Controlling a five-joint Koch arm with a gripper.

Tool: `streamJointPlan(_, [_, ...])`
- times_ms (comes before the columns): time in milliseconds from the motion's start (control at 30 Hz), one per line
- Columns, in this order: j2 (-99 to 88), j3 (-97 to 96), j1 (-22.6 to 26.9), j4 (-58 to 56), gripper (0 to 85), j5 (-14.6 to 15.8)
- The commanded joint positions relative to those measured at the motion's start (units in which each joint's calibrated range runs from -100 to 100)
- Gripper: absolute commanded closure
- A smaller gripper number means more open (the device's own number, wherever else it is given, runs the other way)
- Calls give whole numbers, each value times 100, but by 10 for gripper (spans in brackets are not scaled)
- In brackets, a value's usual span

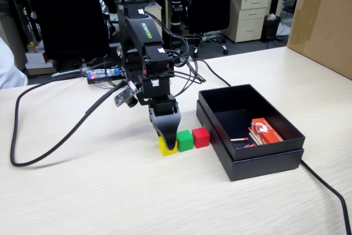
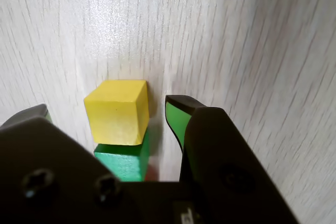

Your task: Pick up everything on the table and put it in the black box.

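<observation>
My gripper grabs the yellow cube by its opposite sides next, since everything goes in the black box.
Three small cubes stand in a row on the pale wooden table: yellow, green and red. The black box is just right of them, open, with a red matchbox and loose matches inside. My gripper is down over the yellow cube. In the wrist view the gripper is open, with one jaw on each side of the yellow cube and a gap on both sides. The green cube sits right beside the yellow one.
A thick black cable loops across the table's left side. Another cable runs off the front right from behind the box. A cardboard box stands at the far right. Office chairs and desks are behind the table.
</observation>
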Motion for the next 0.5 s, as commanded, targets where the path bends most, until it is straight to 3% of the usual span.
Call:
streamJointPlan(0, [79,475,-34,-170,435,5])
streamJointPlan(300, [481,738,-15,-334,576,117])
streamJointPlan(467, [607,847,-39,-377,831,205])
